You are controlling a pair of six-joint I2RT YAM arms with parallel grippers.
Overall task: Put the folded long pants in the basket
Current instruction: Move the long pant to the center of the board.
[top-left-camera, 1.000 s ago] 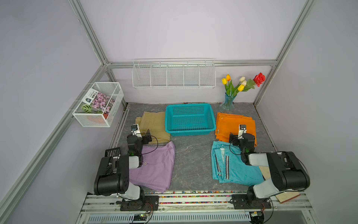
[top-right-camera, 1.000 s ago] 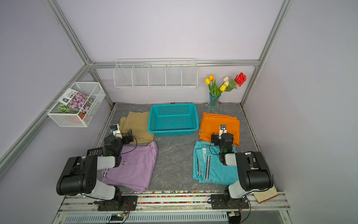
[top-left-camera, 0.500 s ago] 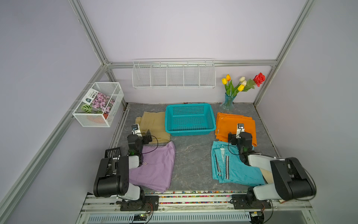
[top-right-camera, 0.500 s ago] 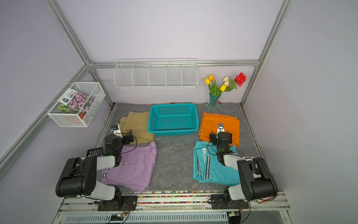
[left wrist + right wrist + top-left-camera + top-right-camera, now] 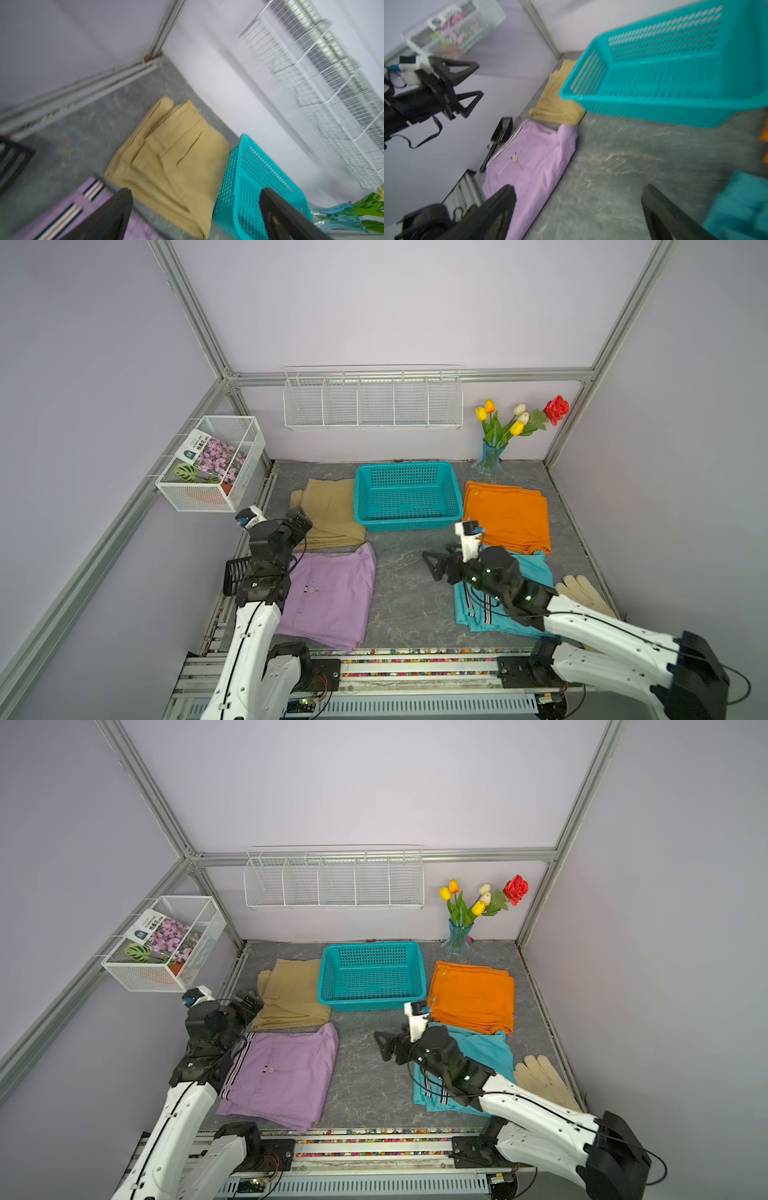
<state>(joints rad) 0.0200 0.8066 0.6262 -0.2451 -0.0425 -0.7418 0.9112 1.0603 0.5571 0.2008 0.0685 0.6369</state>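
My right gripper is to grab the lilac pants (image 5: 332, 597) next by the folded edge opposite the striped waistband. The pants will stay folded into the basket that way.
The turquoise basket (image 5: 409, 522) stands empty at the back middle of the table in both top views. Khaki pants (image 5: 328, 510) lie to its left and orange pants (image 5: 509, 514) to its right. Lilac pants (image 5: 332, 597) lie front left. Teal striped pants (image 5: 536, 566) lie front right, partly under my right arm. My left gripper (image 5: 297, 520) hangs open over the khaki pants' near left corner, holding nothing. My right gripper (image 5: 436, 562) is open above bare table between the lilac and teal pants. Both wrist views are blurred, with the left gripper (image 5: 195, 191) and right gripper (image 5: 578, 187) wide apart.
A cream glove (image 5: 586, 593) lies right of the teal pants. A glass vase of flowers (image 5: 490, 456) stands at the back right. A white wire basket (image 5: 212, 464) hangs on the left wall and a wire rack (image 5: 372, 398) on the back wall.
My right arm has stretched out and swung its gripper left, from the orange and teal pants to over the bare middle of the table. The left arm has lifted, its gripper staying near the khaki pants.
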